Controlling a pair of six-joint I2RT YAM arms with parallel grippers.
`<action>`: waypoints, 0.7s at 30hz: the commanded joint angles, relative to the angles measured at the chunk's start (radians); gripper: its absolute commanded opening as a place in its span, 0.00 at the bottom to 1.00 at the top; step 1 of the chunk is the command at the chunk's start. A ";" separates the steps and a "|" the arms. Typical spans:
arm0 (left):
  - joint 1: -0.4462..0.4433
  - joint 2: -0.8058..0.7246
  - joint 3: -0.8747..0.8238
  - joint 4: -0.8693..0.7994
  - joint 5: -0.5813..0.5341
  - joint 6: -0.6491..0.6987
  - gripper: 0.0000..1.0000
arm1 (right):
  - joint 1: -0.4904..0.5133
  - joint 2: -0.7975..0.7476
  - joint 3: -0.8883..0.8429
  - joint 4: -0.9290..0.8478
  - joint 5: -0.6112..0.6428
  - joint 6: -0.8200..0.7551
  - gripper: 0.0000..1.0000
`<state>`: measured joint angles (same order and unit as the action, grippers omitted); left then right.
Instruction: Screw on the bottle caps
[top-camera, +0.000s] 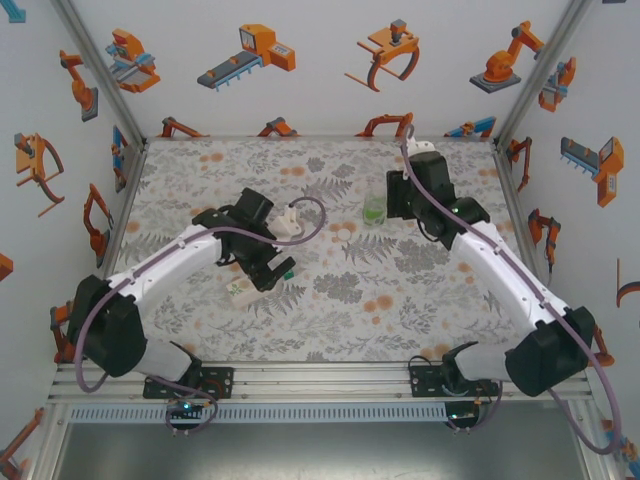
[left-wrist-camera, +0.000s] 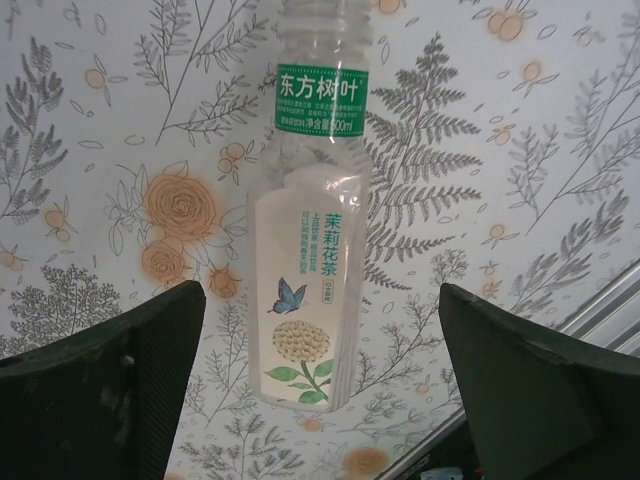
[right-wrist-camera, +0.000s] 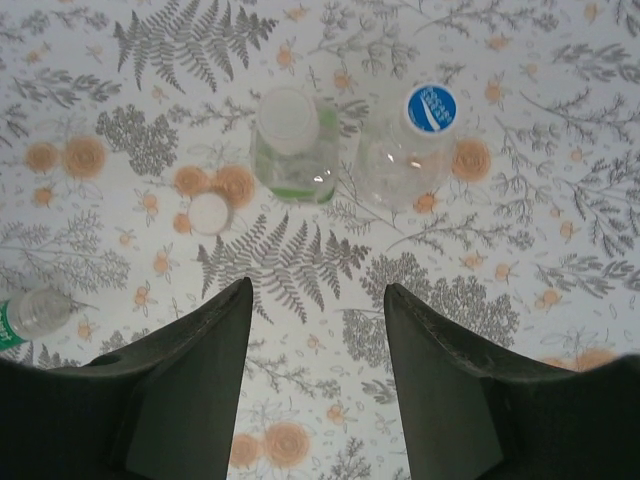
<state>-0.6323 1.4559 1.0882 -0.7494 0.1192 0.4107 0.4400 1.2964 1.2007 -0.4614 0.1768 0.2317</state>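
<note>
I should next grab the whitish-clear bottle across its body (top-camera: 252, 289) (left-wrist-camera: 306, 282), using my left gripper, so that the bottle's opening stays free for screwing on the cap.
A whitish-clear bottle (left-wrist-camera: 308, 240) with a green-and-white label lies on its side on the floral table. Its neck points away from my left gripper (left-wrist-camera: 320, 300), which is open, with a finger on each side of the bottle's base and not touching it. In the top view the same bottle (top-camera: 240, 291) lies just beside the left gripper (top-camera: 268, 270). A translucent green bottle (right-wrist-camera: 293, 148) and a clear bottle (right-wrist-camera: 410, 160) stand side by side ahead of my open, empty right gripper (right-wrist-camera: 317, 290). The clear one carries a blue cap (right-wrist-camera: 431, 108). A pale round cap (right-wrist-camera: 209, 212) lies flat left of the green bottle (top-camera: 374, 209).
The floral table cover (top-camera: 340, 300) is walled by white panels at the back and both sides. The metal rail with the arm bases (top-camera: 320, 385) runs along the near edge. The right gripper (top-camera: 398, 195) hangs over the far right-centre, next to the green bottle.
</note>
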 joint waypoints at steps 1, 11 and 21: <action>0.014 0.055 0.010 -0.049 -0.024 0.069 0.92 | -0.006 -0.055 -0.036 -0.005 0.014 0.033 0.53; 0.029 0.227 -0.042 -0.037 -0.064 0.080 0.87 | -0.005 -0.100 -0.098 -0.005 0.010 0.051 0.53; 0.034 0.279 -0.044 -0.031 -0.053 0.081 0.76 | -0.006 -0.110 -0.125 0.006 -0.008 0.063 0.53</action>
<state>-0.6064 1.7256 1.0462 -0.7559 0.0502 0.4698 0.4400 1.2098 1.0885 -0.4637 0.1726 0.2745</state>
